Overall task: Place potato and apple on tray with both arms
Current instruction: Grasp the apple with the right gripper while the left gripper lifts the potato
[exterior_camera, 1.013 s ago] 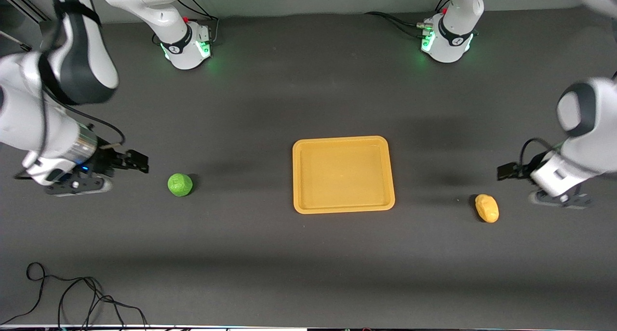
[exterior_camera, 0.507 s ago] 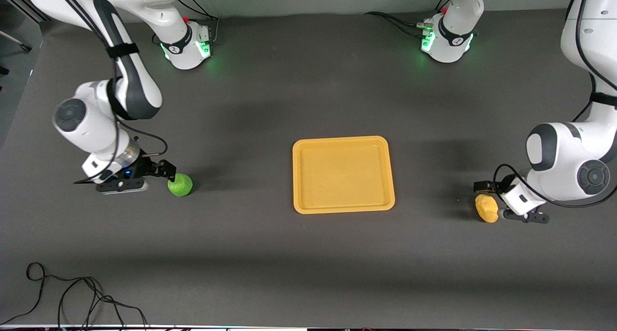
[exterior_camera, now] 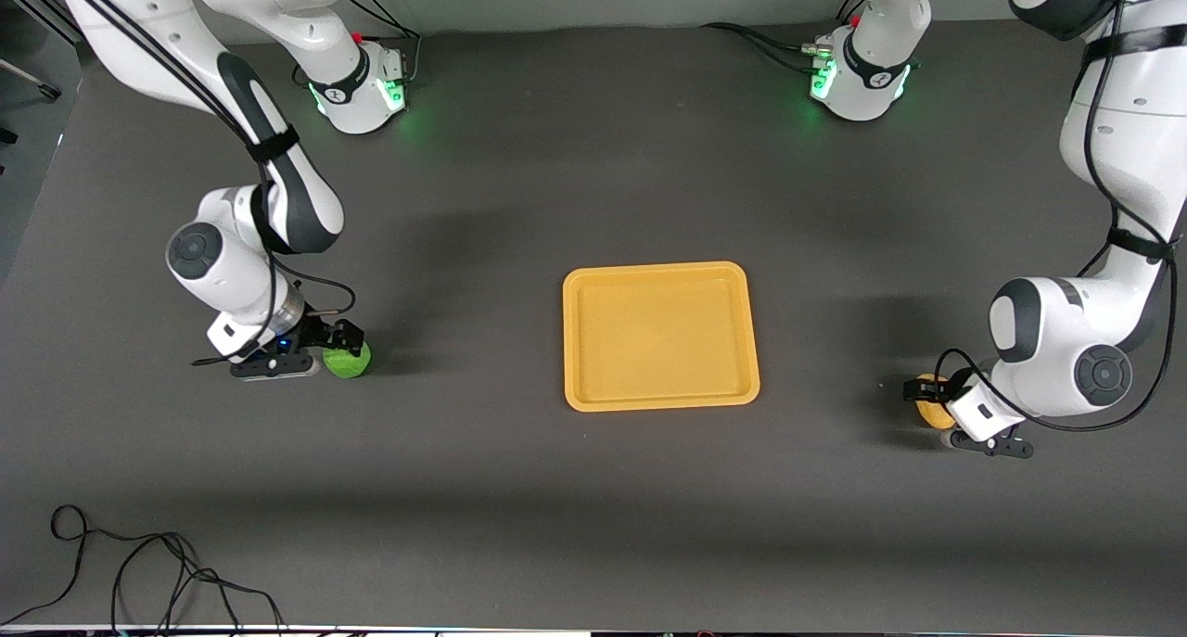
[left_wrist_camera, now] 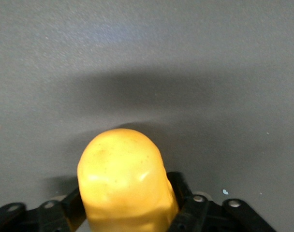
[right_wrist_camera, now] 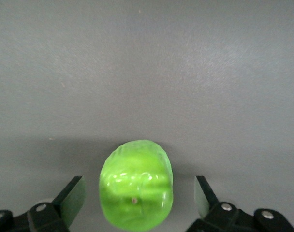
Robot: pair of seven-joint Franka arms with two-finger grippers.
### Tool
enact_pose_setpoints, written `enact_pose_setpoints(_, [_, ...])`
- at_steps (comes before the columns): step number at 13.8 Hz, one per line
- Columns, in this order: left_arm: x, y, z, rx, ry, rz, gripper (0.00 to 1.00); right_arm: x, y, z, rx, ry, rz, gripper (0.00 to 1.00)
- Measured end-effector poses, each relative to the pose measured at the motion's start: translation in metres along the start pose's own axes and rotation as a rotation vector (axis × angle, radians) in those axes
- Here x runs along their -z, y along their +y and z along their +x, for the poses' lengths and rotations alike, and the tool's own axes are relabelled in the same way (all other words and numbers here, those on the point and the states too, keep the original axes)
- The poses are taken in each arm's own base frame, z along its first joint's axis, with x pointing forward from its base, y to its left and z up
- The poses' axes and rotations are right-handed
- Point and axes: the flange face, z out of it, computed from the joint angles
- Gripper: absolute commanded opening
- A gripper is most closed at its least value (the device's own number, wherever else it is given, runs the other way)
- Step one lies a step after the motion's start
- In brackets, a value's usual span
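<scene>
The apple needs to go on the tray. My right gripper should next grab the green apple by its rounded sides.
The yellow-orange potato lies on the table at the left arm's end, nearer the front camera than the tray. My left gripper is down on it. In the left wrist view the potato fills the gap of my left gripper, with both fingers against its sides. The green apple lies at the right arm's end. My right gripper is down around it. In the right wrist view the apple sits within the right gripper, with gaps on both sides. The tray is empty.
The two green-lit arm bases stand along the table's edge farthest from the front camera. A loose black cable lies near the table's front edge at the right arm's end.
Both arms have come in and down from the table's ends. The right gripper now straddles the apple and the left gripper has closed in on the potato. Neither fruit has moved.
</scene>
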Motion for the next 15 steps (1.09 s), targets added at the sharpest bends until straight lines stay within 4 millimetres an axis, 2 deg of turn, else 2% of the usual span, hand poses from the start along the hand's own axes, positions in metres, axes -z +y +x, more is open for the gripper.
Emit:
enact_pose_setpoints(2, [0.017, 0.004, 0.005, 0.039, -0.011, 0.000, 0.18, -0.016, 0.000, -0.004, 0.000, -0.016, -0.001, 1.00])
enact_pose_setpoints(4, [0.051, 0.032, 0.007, 0.089, -0.063, -0.006, 0.18, -0.026, 0.000, -0.007, 0.000, -0.034, -0.002, 1.00])
enact_pose_setpoints(6, [0.094, 0.088, 0.008, 0.133, -0.078, -0.005, 0.19, -0.030, 0.000, -0.008, 0.000, -0.041, -0.003, 1.00])
enact_pose_setpoints(8, [0.119, 0.151, 0.007, 0.175, -0.066, -0.014, 0.19, -0.030, 0.000, -0.008, 0.000, -0.041, -0.003, 1.00])
enact_pose_setpoints(9, [0.122, 0.182, 0.006, 0.190, -0.064, -0.022, 0.19, -0.030, 0.001, -0.008, 0.000, -0.041, -0.003, 0.98])
enact_pose_setpoints(11, [0.116, 0.248, -0.001, 0.203, -0.078, -0.019, 0.23, -0.030, 0.001, -0.008, 0.000, -0.040, -0.003, 0.67])
enact_pose_setpoints(12, [0.109, 0.279, -0.008, 0.195, -0.089, -0.011, 0.24, -0.030, 0.001, -0.007, 0.000, -0.040, -0.003, 0.55])
enact_pose_setpoints(14, [0.082, 0.333, -0.029, 0.164, -0.137, 0.016, 0.24, -0.030, 0.001, -0.006, 0.000, -0.038, -0.003, 0.39])
enact_pose_setpoints(15, [0.062, 0.350, -0.043, 0.154, -0.167, 0.033, 0.24, -0.029, 0.001, -0.005, 0.002, -0.035, -0.003, 0.37])
